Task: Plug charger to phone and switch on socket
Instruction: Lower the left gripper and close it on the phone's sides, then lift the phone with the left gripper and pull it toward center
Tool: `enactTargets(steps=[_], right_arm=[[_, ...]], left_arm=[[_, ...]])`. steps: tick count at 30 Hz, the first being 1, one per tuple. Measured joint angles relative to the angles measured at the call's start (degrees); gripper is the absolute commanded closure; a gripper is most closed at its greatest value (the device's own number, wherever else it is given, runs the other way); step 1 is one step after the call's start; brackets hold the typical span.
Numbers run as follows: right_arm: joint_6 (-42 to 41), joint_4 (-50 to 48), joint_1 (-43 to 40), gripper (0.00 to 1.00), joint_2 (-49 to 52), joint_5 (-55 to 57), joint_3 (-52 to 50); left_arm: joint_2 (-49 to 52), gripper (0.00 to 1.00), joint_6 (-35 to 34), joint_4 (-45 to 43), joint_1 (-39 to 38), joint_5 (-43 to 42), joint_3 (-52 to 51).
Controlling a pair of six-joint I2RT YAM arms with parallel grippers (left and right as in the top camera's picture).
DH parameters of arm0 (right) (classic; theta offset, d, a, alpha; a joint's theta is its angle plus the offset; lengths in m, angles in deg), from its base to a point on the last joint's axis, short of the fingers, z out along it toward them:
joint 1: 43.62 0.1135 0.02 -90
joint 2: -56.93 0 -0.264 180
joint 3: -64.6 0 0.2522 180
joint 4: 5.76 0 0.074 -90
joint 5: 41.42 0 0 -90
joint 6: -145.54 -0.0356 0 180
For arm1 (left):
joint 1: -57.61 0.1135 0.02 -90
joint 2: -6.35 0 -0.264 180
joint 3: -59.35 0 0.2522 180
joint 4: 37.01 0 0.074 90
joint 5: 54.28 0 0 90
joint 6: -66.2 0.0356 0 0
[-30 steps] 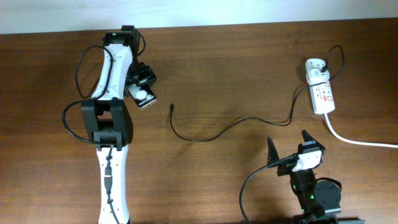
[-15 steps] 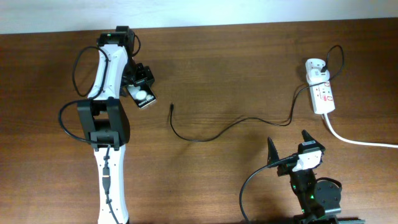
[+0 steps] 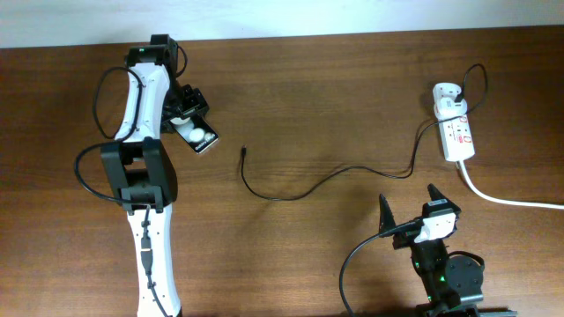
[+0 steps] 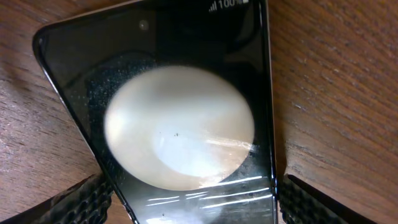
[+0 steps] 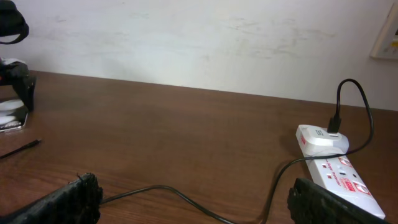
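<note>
The phone's short ends stay clear for plugging in the charger, so my left gripper will grab its long side edges.
The phone (image 3: pixel 199 135), a black slab with a white disc, lies on the table at the left and fills the left wrist view (image 4: pixel 180 124). My left gripper (image 3: pixel 189 121) straddles it, both fingers (image 4: pixel 193 202) against its edges. The charger, a thin black cable (image 3: pixel 300 189), runs from the white adapter (image 3: pixel 447 92) to its plug tip (image 3: pixel 242 151), which lies loose to the right of the phone. The socket (image 3: pixel 456 132) is at the far right and also shows in the right wrist view (image 5: pixel 342 177). My right gripper (image 3: pixel 410 204) is open and empty at the front, above the cable (image 5: pixel 186 196).
The socket's thick white cord (image 3: pixel 507 198) runs off to the right edge. A white wall (image 5: pixel 199 37) stands behind the brown wooden table (image 3: pixel 335 97). The left arm's body (image 3: pixel 145 185) stretches along the left side.
The left arm has swung a little to the left, and the phone has shifted slightly left with it. The right arm and the cable have not moved.
</note>
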Motion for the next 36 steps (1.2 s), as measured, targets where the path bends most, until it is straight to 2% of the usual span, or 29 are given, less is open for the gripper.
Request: enactTargets(steps=[12, 26, 32, 36], right_arm=[[0.0, 0.0, 0.0, 0.01, 0.0, 0.0, 0.0], [0.0, 0.0, 0.0, 0.01, 0.0, 0.0, 0.0], [0.0, 0.0, 0.0, 0.01, 0.0, 0.0, 0.0], [0.0, 0.0, 0.0, 0.01, 0.0, 0.0, 0.0]], left_arm=[[-0.2, 0.11, -1.1, -3.4, 0.2, -1.2, -0.3], [0.0, 0.01, 13.0, -7.7, -4.5, 4.1, -0.3], [0.0, 0.00, 14.1, -6.0, -5.2, 3.8, -0.3], [0.0, 0.00, 12.1, -3.1, -5.6, 3.3, -0.2]])
